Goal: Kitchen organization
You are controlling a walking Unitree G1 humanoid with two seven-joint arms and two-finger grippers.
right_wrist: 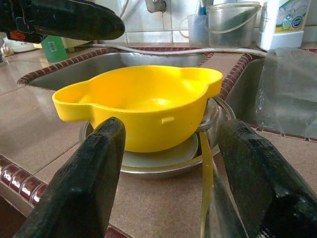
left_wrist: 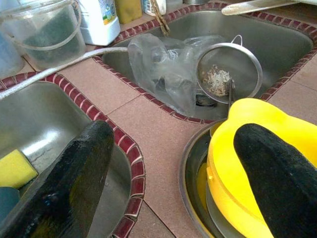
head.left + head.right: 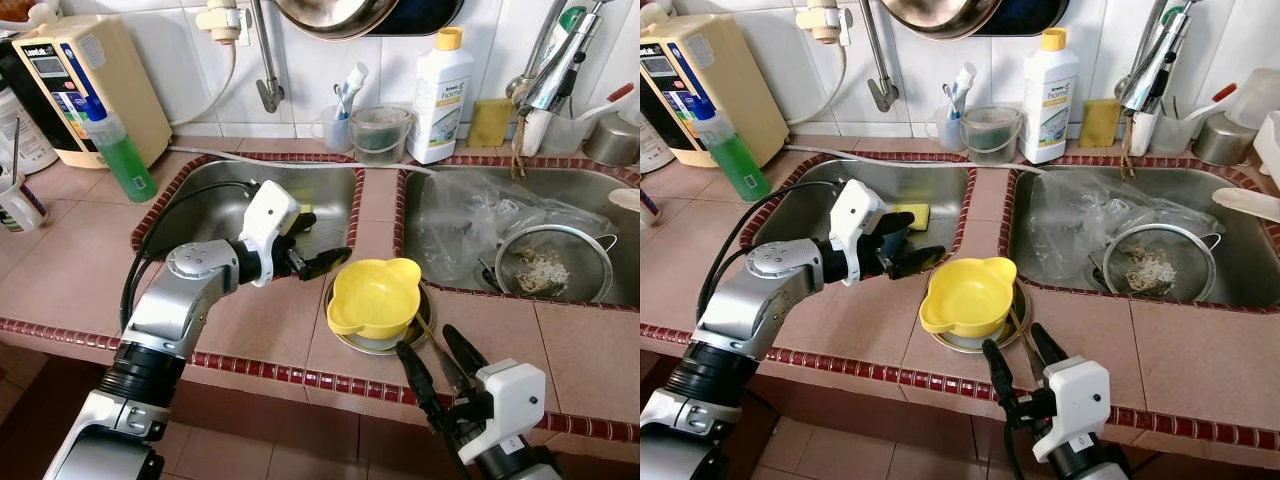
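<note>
The bowl is wider than my left gripper's open fingers, so my left gripper needs to pinch the bowl by its thin rim (image 3: 333,294) next.
A yellow two-handled bowl (image 3: 372,295) sits in a shallow metal dish (image 1: 163,166) on the tiled counter between the two sinks. A thin yellowish utensil (image 1: 205,173) leans out of the dish toward the counter's front edge. My left gripper (image 3: 315,245) is open just left of the bowl, one finger (image 2: 277,178) close over its near rim and the other finger (image 2: 69,183) over the left sink's edge. My right gripper (image 3: 425,340) is open at the front counter edge, pointing at the bowl from a short distance, the utensil's handle between its fingers.
The left sink (image 3: 210,205) holds a yellow sponge (image 3: 910,213). The right sink holds a clear plastic bag (image 3: 460,215) and a metal strainer (image 3: 548,262). A green bottle (image 3: 120,150), water unit (image 3: 85,85), clear tub (image 3: 380,133) and detergent bottle (image 3: 440,95) line the back wall.
</note>
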